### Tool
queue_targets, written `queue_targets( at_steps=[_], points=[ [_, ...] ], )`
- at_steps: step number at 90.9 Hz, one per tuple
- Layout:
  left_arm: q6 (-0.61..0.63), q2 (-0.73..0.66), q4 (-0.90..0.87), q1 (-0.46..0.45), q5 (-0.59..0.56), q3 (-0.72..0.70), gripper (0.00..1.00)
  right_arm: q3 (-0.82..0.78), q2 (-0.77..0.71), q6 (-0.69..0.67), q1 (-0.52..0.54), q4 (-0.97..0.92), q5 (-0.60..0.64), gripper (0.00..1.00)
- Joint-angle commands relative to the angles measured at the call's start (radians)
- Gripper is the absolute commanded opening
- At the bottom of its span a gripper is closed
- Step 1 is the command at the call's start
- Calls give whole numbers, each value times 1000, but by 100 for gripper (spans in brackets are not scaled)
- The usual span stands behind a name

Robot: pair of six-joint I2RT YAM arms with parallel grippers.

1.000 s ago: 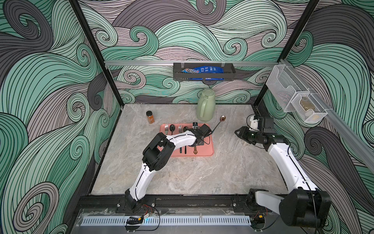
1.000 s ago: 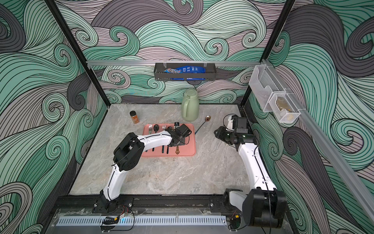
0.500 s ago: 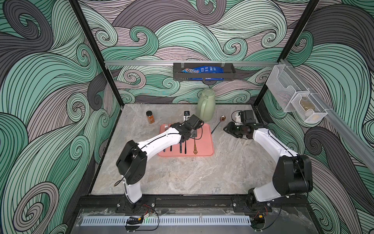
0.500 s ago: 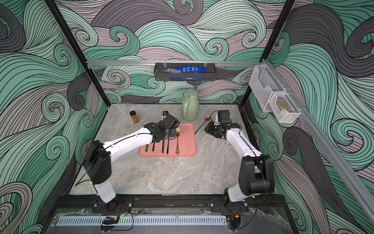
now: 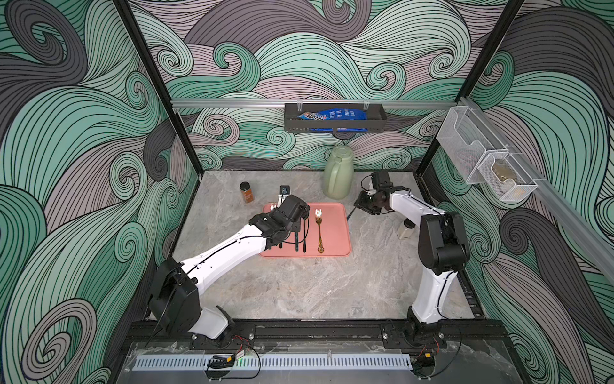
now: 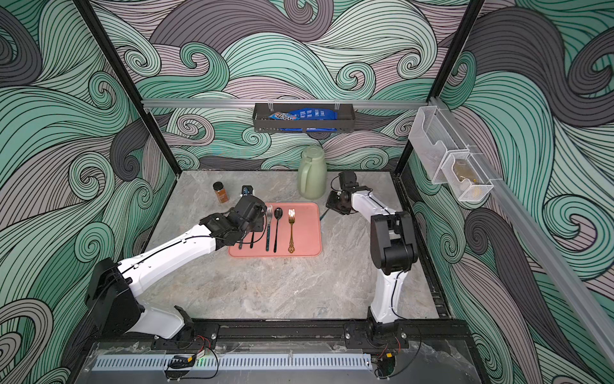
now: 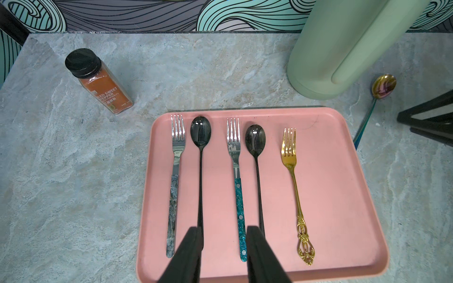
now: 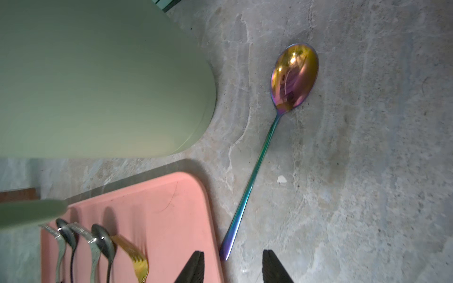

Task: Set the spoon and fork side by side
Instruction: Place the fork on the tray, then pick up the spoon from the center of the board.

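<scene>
My right gripper takes hold of the rainbow spoon by its handle next, with its bowl pointing away, to set the spoon beside the gold fork.
On the pink tray lie two silver forks, each with a black spoon beside it, and a gold fork alone at the right. A rainbow spoon lies on the table just right of the tray, its handle end by the tray's edge. My left gripper hangs open over the tray's left half, holding nothing. Over the spoon's handle end my right gripper stands open, hiding the bowl in both top views.
A green pitcher stands behind the tray's far right corner, close to the rainbow spoon. A spice jar sits behind the tray's left. A small bottle stands by the right arm.
My left gripper has drawn leftward across the tray, away from the gold fork, with its jaws a little wider. My right gripper has moved left and now sits over the rainbow spoon.
</scene>
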Motion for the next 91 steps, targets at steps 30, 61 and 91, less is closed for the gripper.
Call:
queue_targets(
  at_steps=[30,61,91],
  points=[
    [49,-38,44,31,47,-30,34,252,239,-32,42,-112,154,43],
    [47,-64,57,38,66,-44,34,326,328,-51,58,-170,234,28],
    [46,-84,66,38,80,-56,35,282,314,-77,22,-188,272,9]
  ],
)
